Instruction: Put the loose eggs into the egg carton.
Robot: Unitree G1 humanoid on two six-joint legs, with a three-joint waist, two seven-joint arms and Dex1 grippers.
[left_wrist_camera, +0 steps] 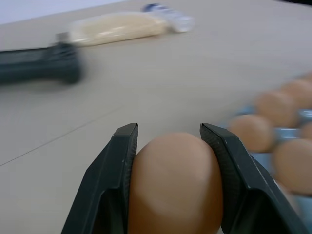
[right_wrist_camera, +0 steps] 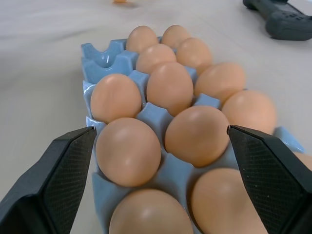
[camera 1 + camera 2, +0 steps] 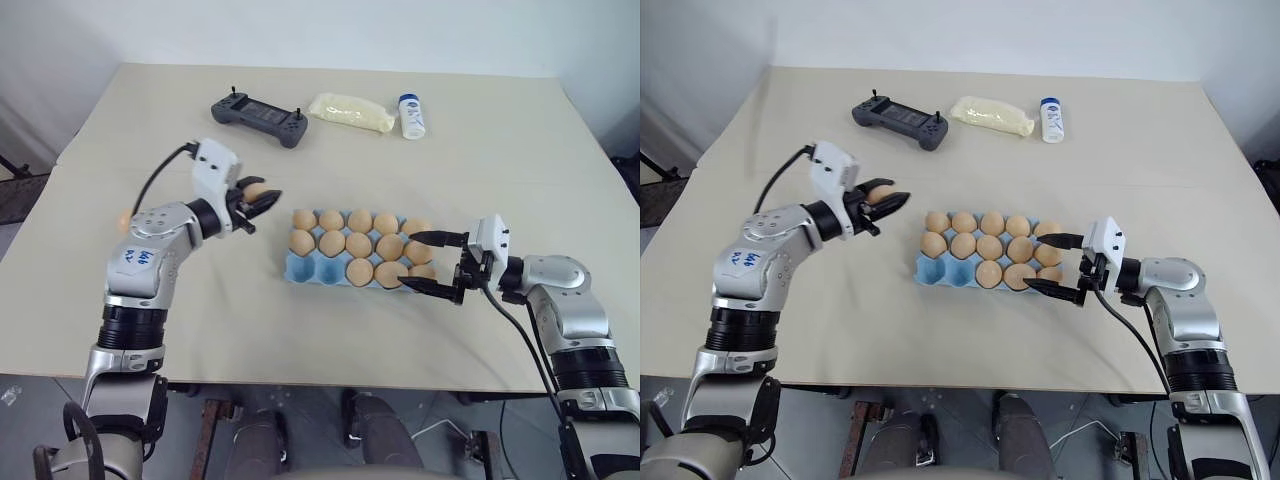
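My left gripper should keep holding the egg for now and move about 8 cm across, over the empty cups of the blue carton, and about 4 cm down before letting go, since bare tabletop shows below the egg in the left wrist view.
My left gripper [image 3: 263, 200] is shut on one of the loose eggs [image 3: 256, 191], a light orange-tan one, and holds it above the table just left of the egg carton [image 3: 299, 269]. In the left wrist view the egg [image 1: 175, 185] sits between the two black fingers [image 1: 112, 180]. The carton is a light blue tray holding several eggs [image 3: 359, 245], with empty cups at its front left corner. At the carton's right end my right gripper [image 3: 408, 259] is open, one finger on each side of the end eggs [image 2: 127, 151], holding nothing.
At the back of the table lie a dark grey controller [image 3: 258, 115], a pale yellow bag [image 3: 350, 111] and a small white bottle with a blue cap [image 3: 411, 116]. Bare tabletop [image 3: 200, 320] lies left of and in front of the carton.
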